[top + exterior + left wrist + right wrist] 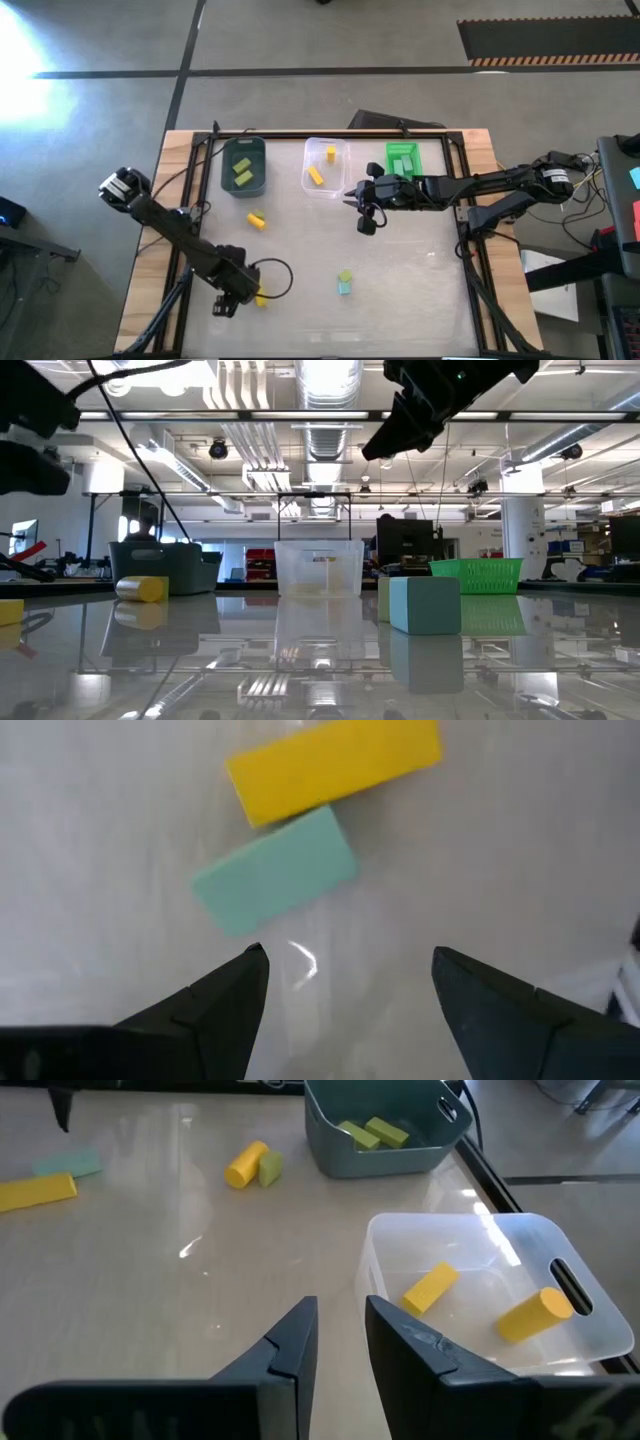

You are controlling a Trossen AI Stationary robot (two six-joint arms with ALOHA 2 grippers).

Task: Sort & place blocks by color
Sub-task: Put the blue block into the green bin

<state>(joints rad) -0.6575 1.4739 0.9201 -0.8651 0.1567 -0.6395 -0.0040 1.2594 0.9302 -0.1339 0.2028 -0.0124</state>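
I should next pinch the teal-mint bar by its long sides with my left gripper, to sort mint blocks into the green bin [402,162].
A yellow bar [335,765] and a teal-mint bar [275,870] lie side by side on the table at the near left. My left gripper [350,970] hangs open just above them and touches neither; in the high view it [235,292] is beside the yellow bar [262,298]. My right gripper [342,1320] is narrowly open and empty, raised above the table beside the clear bin [325,182]. A yellow round block [257,220] with a yellow-green piece [270,1170] lies mid-left. A yellow-green cube and a teal cube [344,284] stand near the middle.
Three bins stand along the far edge: a dark teal bin [226,168] with two yellow-green blocks, the clear bin with two yellow blocks [430,1288], and a bright green bin [388,160] with mint blocks. A black frame rail [462,230] borders the table.
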